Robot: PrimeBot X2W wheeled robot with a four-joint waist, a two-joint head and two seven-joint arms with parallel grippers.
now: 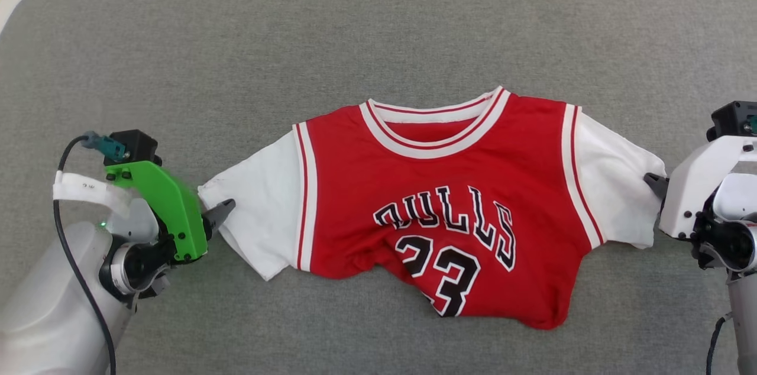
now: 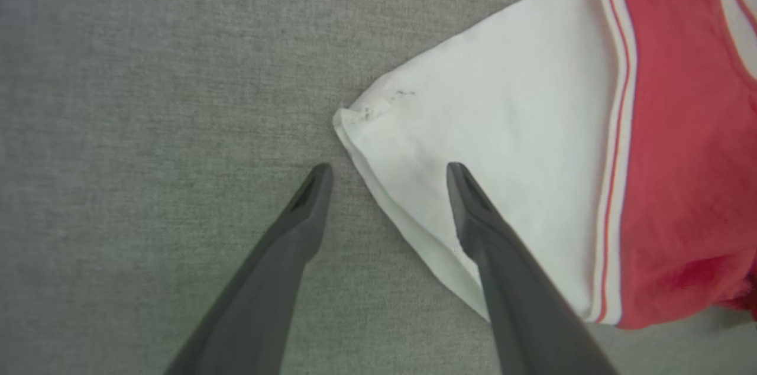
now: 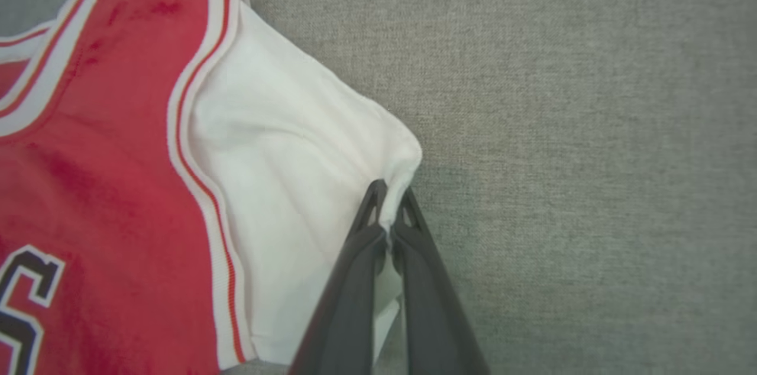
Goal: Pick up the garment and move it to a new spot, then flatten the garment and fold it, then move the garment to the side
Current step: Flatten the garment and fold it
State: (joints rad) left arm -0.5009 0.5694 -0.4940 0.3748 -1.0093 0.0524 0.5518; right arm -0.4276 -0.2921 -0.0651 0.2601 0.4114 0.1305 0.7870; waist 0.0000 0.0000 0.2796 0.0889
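My left gripper is to grab its cuff edge next, where the hem is slightly open while the rest of the sleeve lies flat.
The garment is a small red jersey with white sleeves, black lettering and the number 23. It lies face up mid-table, its lower hem bunched. My left gripper is at the cuff of the left sleeve. In the left wrist view my left gripper is open: one finger lies over the white sleeve, the other over the grey cloth. My right gripper is at the right sleeve's outer edge. The right wrist view shows my right gripper shut on a pinch of the white sleeve.
A grey fabric surface covers the table, with wide bare room beyond the collar and in front of the hem. Its rounded far-left corner meets a pale floor. My left arm's green bracket and black cable sit at the lower left.
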